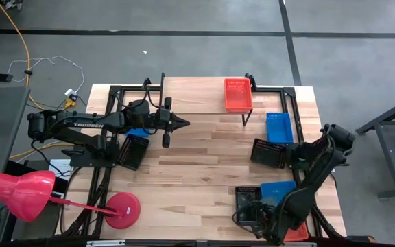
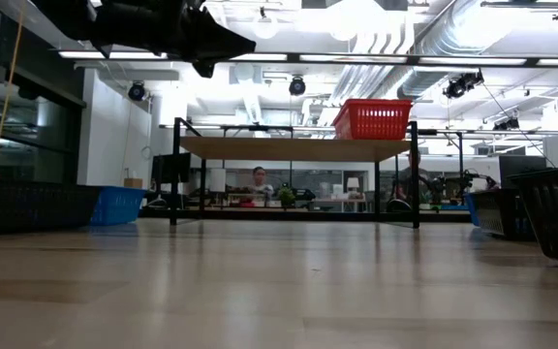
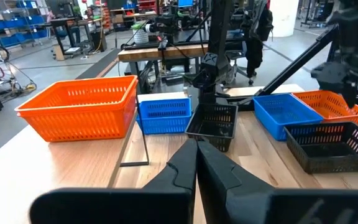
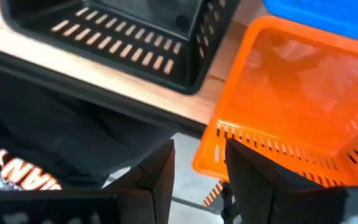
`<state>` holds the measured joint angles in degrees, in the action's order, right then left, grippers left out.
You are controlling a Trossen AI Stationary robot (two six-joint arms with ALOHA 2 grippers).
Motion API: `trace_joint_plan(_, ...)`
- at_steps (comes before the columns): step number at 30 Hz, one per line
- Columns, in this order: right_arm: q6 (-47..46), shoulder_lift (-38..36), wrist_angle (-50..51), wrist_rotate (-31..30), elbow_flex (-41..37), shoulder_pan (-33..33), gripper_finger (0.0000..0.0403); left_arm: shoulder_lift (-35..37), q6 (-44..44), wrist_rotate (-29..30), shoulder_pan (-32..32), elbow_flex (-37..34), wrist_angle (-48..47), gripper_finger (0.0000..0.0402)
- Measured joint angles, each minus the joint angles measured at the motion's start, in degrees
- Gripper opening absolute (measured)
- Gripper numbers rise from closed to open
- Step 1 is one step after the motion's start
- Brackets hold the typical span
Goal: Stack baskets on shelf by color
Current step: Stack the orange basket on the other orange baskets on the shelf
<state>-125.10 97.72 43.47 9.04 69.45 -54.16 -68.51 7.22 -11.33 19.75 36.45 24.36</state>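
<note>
I shouldn't close on the basket yet, because my fingers hover at the overhanging corner (image 4: 201, 163) of the basket. My right gripper needs to move down about 4 cm to the red-orange basket's side (image 4: 230, 81) first.
The shelf (image 1: 197, 96) stands along the table's far side, and one red-orange basket (image 1: 238, 95) rests by its bottom on its right part (image 2: 371, 118). My left gripper (image 1: 180, 123) is shut and empty, held high over the table's middle and pointing right (image 3: 196, 163). My right gripper (image 4: 197, 171) is open at the table's near right corner, just above the corner of another red-orange basket (image 4: 291, 118), with a black basket (image 4: 129, 37) beside it. Blue baskets (image 1: 280, 127) (image 1: 278, 192) and black baskets (image 1: 269, 152) (image 1: 247, 202) lie on the right side. My right gripper comes down from above over the red-orange basket's corner rim (image 4: 219, 132), which overhangs the table's edge. Its open fingers (image 4: 160, 171) stand on either side of that rim. Whether they touch it I cannot tell.
A black basket (image 1: 134, 151) and a blue basket (image 1: 139, 132) lie on the left under my left arm. A red lamp stands with its base (image 1: 123, 209) at the near left corner. The table's middle (image 1: 204, 165) is bare wood. The shelf's thin black legs (image 1: 245, 120) stand on the table.
</note>
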Motion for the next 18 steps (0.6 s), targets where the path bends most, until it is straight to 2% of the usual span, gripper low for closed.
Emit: trace_joint_plan(18, -0.6, 6.2, 4.3, 1.5, 0.0, 0.1, 0.0130, 0.0, 0.0, 0.0, 0.0, 0.0, 0.0, 0.0000)
